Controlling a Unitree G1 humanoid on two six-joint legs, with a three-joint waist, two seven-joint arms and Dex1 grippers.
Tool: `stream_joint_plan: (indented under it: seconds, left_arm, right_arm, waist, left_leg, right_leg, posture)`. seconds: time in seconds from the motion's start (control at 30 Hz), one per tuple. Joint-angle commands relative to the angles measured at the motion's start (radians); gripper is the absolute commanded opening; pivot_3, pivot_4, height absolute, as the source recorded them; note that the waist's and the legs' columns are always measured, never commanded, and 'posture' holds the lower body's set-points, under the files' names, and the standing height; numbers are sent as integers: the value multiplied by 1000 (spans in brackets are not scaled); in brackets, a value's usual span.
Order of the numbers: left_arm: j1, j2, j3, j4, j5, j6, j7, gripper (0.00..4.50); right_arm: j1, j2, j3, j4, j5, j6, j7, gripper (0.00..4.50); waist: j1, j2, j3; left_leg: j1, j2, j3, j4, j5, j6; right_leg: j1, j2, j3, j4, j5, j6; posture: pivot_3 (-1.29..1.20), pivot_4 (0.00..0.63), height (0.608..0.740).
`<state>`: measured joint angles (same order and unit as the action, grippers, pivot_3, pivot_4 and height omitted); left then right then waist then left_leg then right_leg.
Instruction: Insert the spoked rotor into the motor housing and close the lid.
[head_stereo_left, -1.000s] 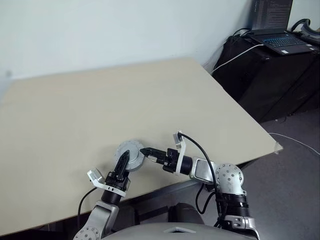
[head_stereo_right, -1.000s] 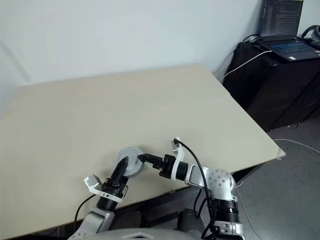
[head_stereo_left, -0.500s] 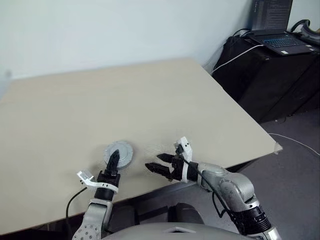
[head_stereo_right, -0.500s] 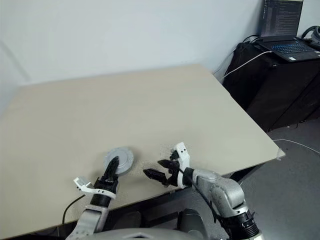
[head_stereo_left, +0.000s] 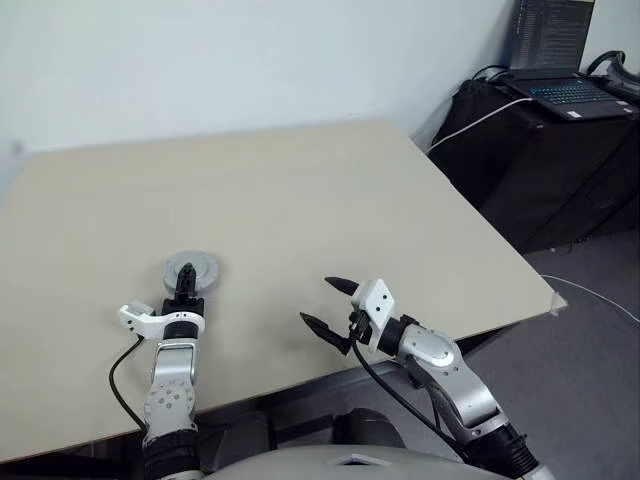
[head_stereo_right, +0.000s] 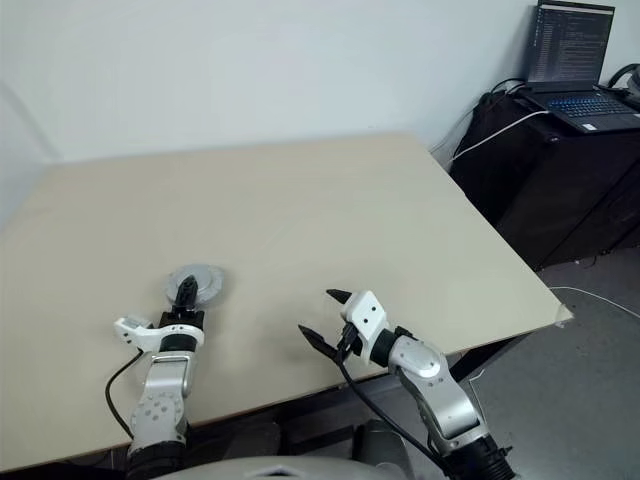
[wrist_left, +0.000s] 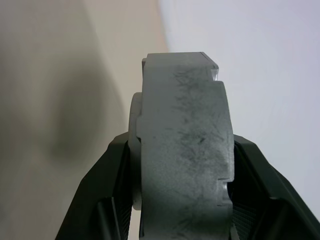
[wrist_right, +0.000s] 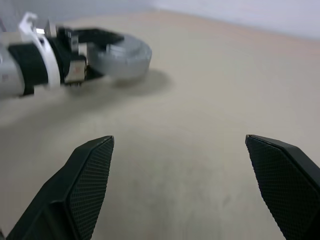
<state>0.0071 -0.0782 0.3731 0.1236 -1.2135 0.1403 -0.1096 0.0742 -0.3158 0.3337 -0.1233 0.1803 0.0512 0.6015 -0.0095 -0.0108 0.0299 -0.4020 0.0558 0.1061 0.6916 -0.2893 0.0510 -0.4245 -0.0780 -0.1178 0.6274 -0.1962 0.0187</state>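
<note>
The grey disc (head_stereo_left: 203, 266) (wrist_left: 185, 140) is hanging above its shadow on the tabletop. It is too early for my left gripper to let it go, so I need to lower it about 1 cm first.
The lid (head_stereo_left: 190, 270) is a round grey disc with a raised hub, near the table's front left. My left gripper (head_stereo_left: 185, 291) is shut on its near rim. In the left wrist view the lid (wrist_left: 180, 120) stands edge-on, thick and notched, clamped between both black fingers (wrist_left: 112, 170). Whether it rests on the table or hangs just above it I cannot tell. My right gripper (head_stereo_left: 322, 303) hovers open and empty well to the right of the lid, near the front edge. From the right wrist view the lid (wrist_right: 125, 52) shows beyond the open fingers (wrist_right: 92, 165). The spoked rotor and motor housing are hidden.
The beige table (head_stereo_left: 300, 190) ends at a right corner (head_stereo_left: 553, 296). Beyond it at the back right, a black stand (head_stereo_left: 540, 150) carries an open laptop (head_stereo_left: 555, 60) and cables. A white wall runs behind the table.
My left gripper carried the lid leftward and farther away across the table. The right gripper came off the lid's rim, rolled over and now stands apart from it, open.
</note>
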Motion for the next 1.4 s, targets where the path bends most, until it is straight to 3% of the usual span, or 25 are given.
stream_joint_plan:
  seconds: [0.03, 0.53, 0.8, 1.03, 1.4]
  left_arm:
    - [-97, -22, 16, -3, 32, -15, -6, 2119]
    - [-363, 17, 147, 296, 178, -77, 51, 2119]
    - [-425, 37, 185, 393, 257, -62, 89, 2119]
    - [-347, 29, 204, 311, 270, -23, 111, 4334]
    - [-44, -16, 140, -13, 276, 155, 177, 4446]
  right_arm:
    - [8, 12, -24, -6, -19, -43, -19, 4500]
    - [68, 3, -58, -22, -40, -20, -34, 4500]
    - [70, 1, -59, -28, -45, -9, -31, 4500]
    - [65, 3, -58, -27, -47, 5, -32, 4500]
    - [50, 12, -46, -14, -55, 15, -27, 4500]
  waist:
    - [-1, 0, 0]
    - [-1, -1, -1]
    - [-1, -2, -1]
    - [-6, -1, -1]
    - [-23, 3, -8]
  left_leg:
    - [0, 0, 0, 0, 0, 0]
    - [1, -1, -1, 1, 1, 0]
    - [1, -2, -1, 1, 1, 0]
    - [8, -1, -1, 1, 1, 1]
    - [10, 0, -1, 1, 0, 0]
  right_leg:
    - [0, 0, 0, 0, 0, 0]
    - [2, 0, 0, 0, 1, 1]
    - [3, 0, 1, 0, 1, 2]
    - [9, 0, 0, 0, 1, 1]
    - [10, 0, 2, 1, 0, 0]
  posture:
    - [0, 0, 740]
    - [0, 0, 740]
    - [0, 0, 740]
    - [0, 0, 740]
    - [0, 0, 740]
